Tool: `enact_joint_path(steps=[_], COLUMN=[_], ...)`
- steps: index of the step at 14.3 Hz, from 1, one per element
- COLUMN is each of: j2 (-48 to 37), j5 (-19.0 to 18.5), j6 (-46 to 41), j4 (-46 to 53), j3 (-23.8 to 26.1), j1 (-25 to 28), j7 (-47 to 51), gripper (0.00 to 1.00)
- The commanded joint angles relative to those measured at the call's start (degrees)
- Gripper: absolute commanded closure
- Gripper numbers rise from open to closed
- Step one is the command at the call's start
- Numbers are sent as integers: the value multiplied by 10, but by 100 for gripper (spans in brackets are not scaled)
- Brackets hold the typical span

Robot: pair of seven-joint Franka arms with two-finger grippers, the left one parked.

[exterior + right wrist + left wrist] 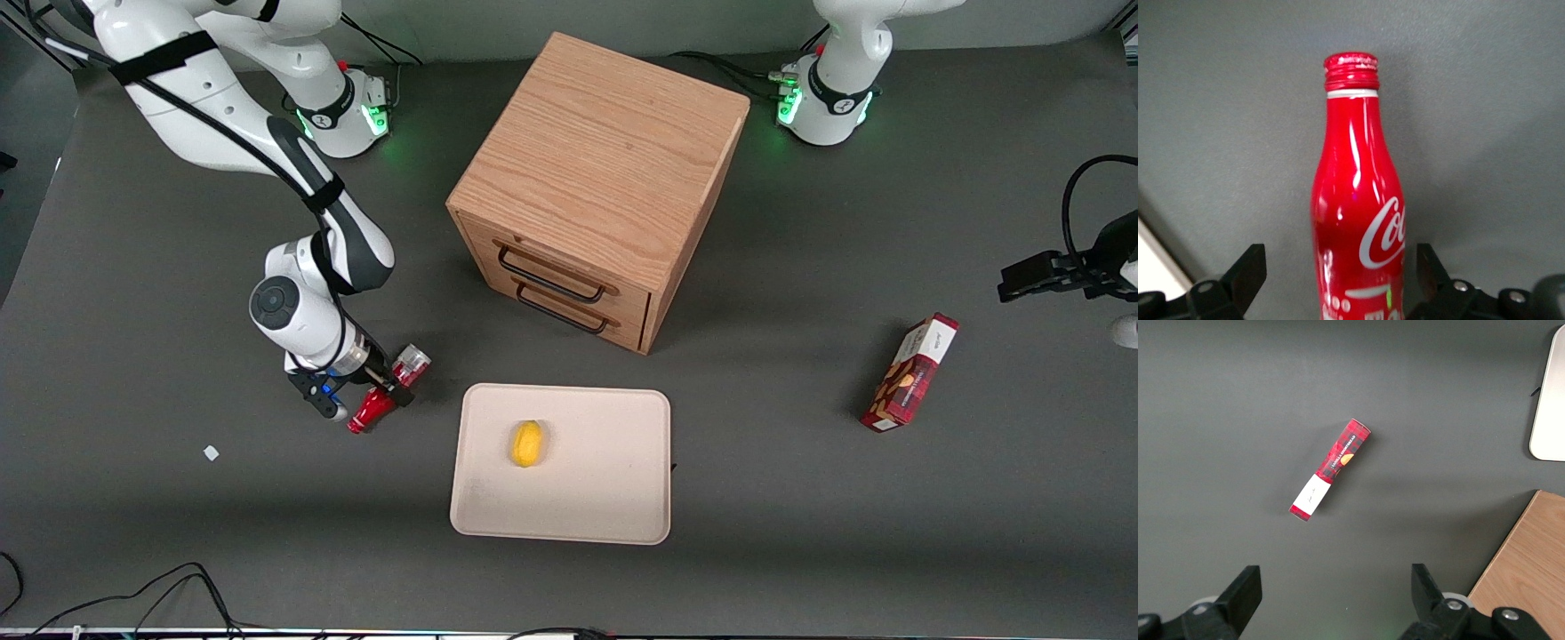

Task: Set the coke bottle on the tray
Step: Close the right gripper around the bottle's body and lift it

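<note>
My gripper grabs the bottle by its red body (374, 405) next, to set the coke bottle on the beige tray (605, 480).
The coke bottle (384, 397) is slim and red with white script. It lies on the dark table beside the tray, toward the working arm's end, with its neck pointing nearer the front camera and its clear end farther. In the right wrist view the coke bottle (1355, 200) fills the middle, cap away from the camera. My gripper (391, 384) is open and straddles the bottle's body; one finger (1245, 270) stands clear of it and the other (1426, 267) is close to it. The beige tray (605, 480) lies flat in front of the cabinet.
A small yellow fruit (527, 443) lies on the tray. A wooden two-drawer cabinet (605, 178) stands mid-table. A red snack box (911, 372) lies toward the parked arm's end and shows in the left wrist view (1331, 468). A white scrap (211, 452) lies near the working arm.
</note>
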Motion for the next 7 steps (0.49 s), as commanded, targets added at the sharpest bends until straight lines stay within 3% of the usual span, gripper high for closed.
enact_joint_path(steps=[1,7], j2=[22,24], j5=[-16,-22], j6=[12,12], j4=[16,16], j3=[-1,-2], j1=[1,1], j7=[18,17], gripper=[0,0])
